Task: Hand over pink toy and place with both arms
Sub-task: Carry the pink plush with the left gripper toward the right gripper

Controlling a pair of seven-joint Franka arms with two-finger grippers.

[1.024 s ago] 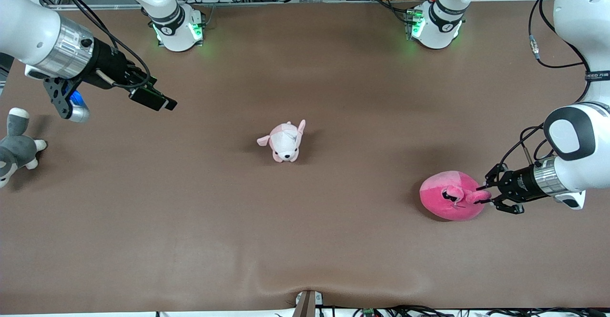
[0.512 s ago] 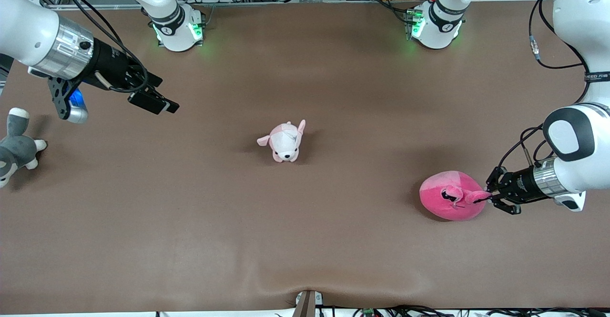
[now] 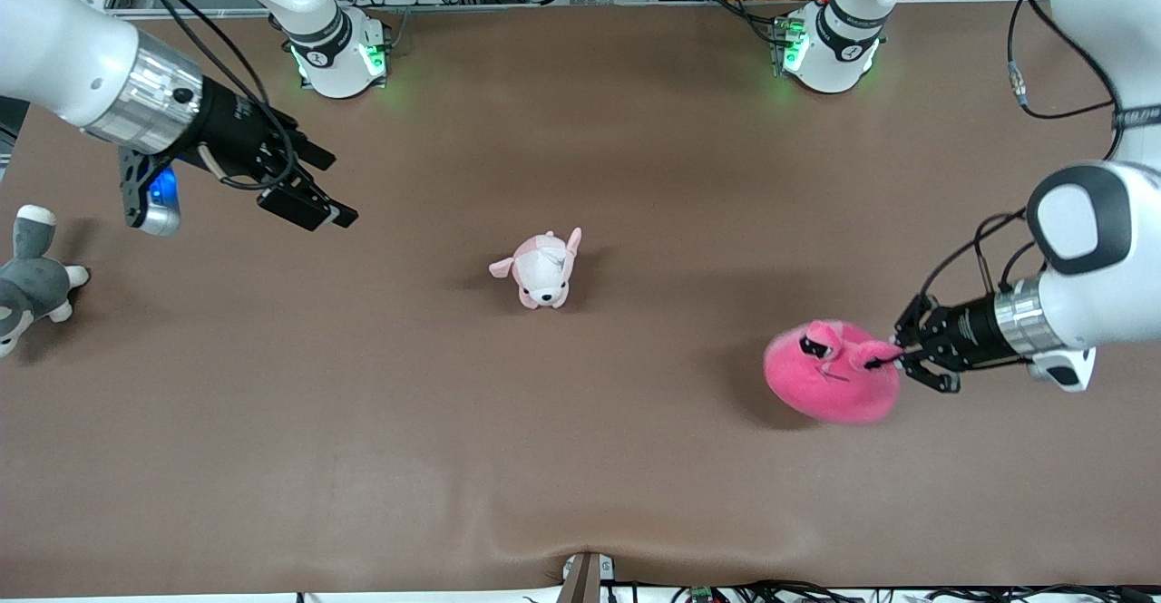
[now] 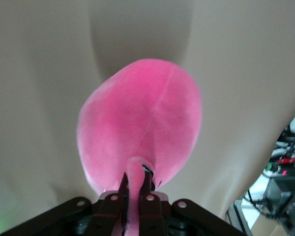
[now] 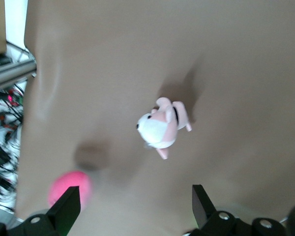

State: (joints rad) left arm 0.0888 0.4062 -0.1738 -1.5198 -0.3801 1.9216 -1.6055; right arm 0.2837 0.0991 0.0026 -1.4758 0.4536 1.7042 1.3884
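My right gripper grabs the pink toy by its narrow black-patched head [image 3: 818, 346] next, to take the toy over in the handover.
The pink toy [image 3: 827, 374], a round hot-pink plush with black eyes, is near the left arm's end of the table. It appears raised a little off the surface, with its shadow showing beside it. My left gripper [image 3: 893, 360] is shut on a flap that sticks out of it. The left wrist view shows the pink toy [image 4: 142, 118] hanging from my left gripper [image 4: 136, 179], the flap pinched between the fingers. My right gripper [image 3: 340, 190] hangs open and holds nothing, over the right arm's end of the table. In its wrist view the pink toy [image 5: 69, 189] shows far off beyond the right gripper [image 5: 135, 196].
A small pale pink-and-white puppy plush [image 3: 541, 269] stands at the middle of the table, also seen as the puppy [image 5: 160, 129] from the right wrist. A grey-and-white plush dog [image 3: 27, 281] lies at the table's edge by the right arm. Brown cloth covers the table [image 3: 580, 458].
The left gripper finished closing on the toy's flap and carried the toy up and toward the table's middle. The right arm shifted slightly toward the middle, still open.
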